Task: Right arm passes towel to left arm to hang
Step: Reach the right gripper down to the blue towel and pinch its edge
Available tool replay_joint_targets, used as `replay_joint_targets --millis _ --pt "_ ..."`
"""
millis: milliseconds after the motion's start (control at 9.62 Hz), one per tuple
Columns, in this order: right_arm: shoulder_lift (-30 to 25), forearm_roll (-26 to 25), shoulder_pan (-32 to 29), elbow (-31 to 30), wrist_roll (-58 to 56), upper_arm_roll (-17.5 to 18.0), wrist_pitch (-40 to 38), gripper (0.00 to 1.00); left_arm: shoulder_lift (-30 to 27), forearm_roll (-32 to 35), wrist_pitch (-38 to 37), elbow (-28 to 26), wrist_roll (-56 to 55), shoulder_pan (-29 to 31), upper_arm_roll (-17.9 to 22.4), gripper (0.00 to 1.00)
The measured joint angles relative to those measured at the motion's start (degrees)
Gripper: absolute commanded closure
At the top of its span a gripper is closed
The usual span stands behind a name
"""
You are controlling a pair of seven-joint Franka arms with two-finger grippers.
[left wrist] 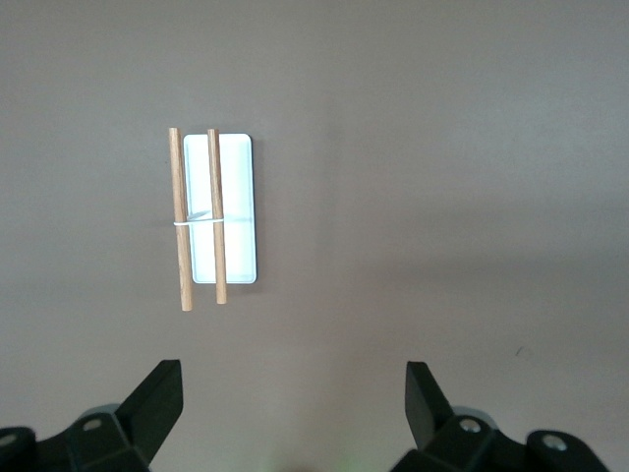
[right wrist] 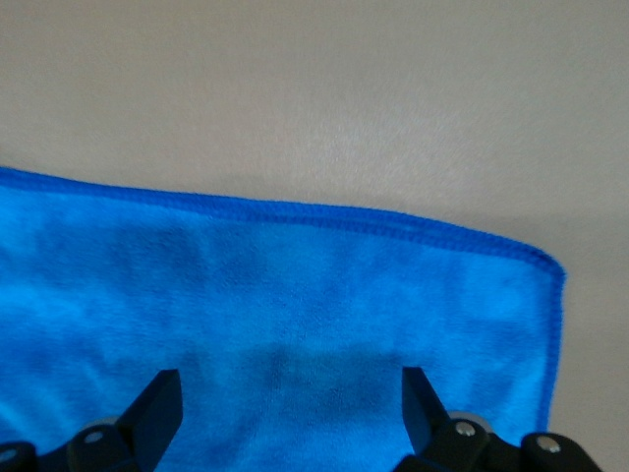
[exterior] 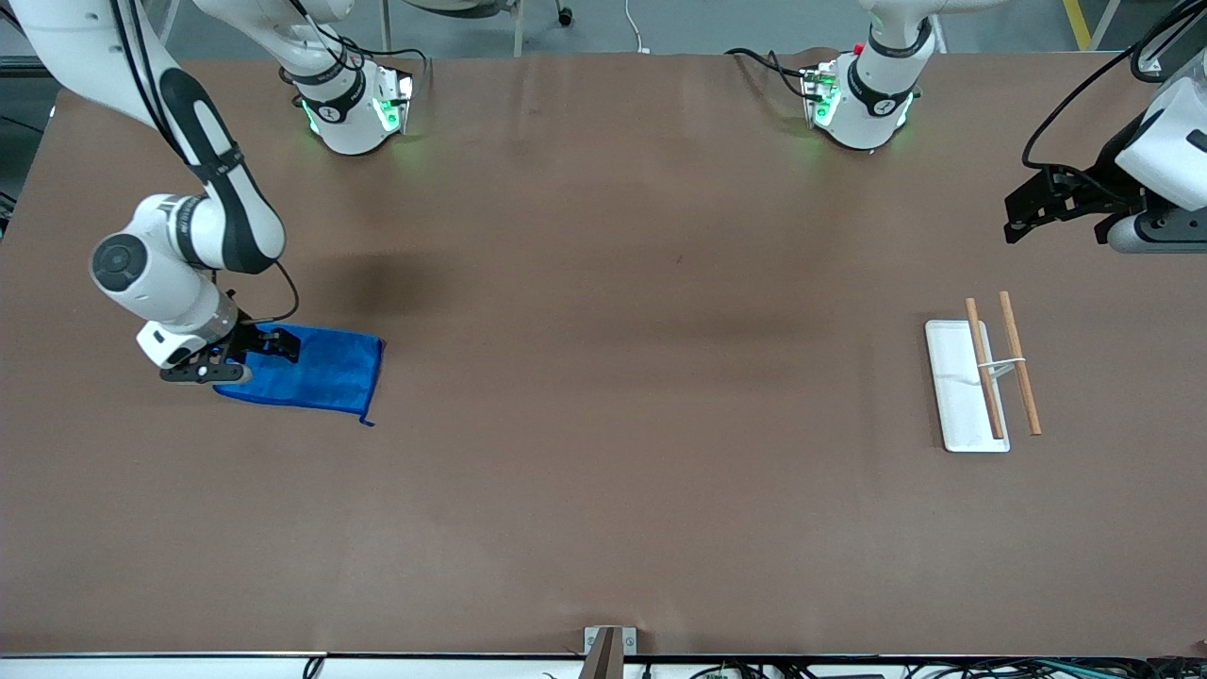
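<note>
The blue towel's corner loop (exterior: 367,421) should stay free for my left arm to hang, so my right gripper will grab the towel by its end (exterior: 262,368) opposite the loop.
The blue towel (exterior: 311,372) lies flat on the brown table toward the right arm's end, its corner loop (exterior: 366,420) at the corner nearest the front camera. It fills the lower part of the right wrist view (right wrist: 295,295). My right gripper (exterior: 247,358) is low over the towel's end, open, with both fingers above the cloth. It holds nothing. My left gripper (exterior: 1023,212) is open and empty, up in the air at the left arm's end of the table, over bare table (left wrist: 292,383).
A hanging rack stands toward the left arm's end: a white base (exterior: 952,387) with two wooden rods (exterior: 1020,363) above it, joined by a thin white piece. It also shows in the left wrist view (left wrist: 236,206). A metal bracket (exterior: 608,646) sits at the table's front edge.
</note>
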Motion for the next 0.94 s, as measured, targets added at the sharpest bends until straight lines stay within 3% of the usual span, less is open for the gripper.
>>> replay_joint_targets --millis 104,208,416,624,936 --pt "1.06 0.00 0.00 -0.10 -0.08 0.00 0.99 0.13 0.01 0.00 0.00 0.00 0.00 -0.06 -0.05 0.00" --pt "1.83 0.00 0.00 -0.19 -0.16 0.00 1.84 0.24 0.01 0.00 0.00 0.00 0.00 -0.03 -0.02 0.00" --pt "2.92 0.00 0.00 -0.61 -0.32 0.06 2.70 0.78 0.01 0.00 0.00 0.00 0.00 -0.06 -0.02 0.00" --pt "3.09 0.00 0.00 -0.78 -0.33 0.13 2.88 1.00 0.01 0.00 0.00 0.13 0.00 -0.09 -0.03 0.00" --pt "2.66 0.01 -0.03 -0.66 -0.21 0.14 2.30 1.00 0.05 0.00 0.00 0.20 0.00 -0.10 -0.03 0.00"
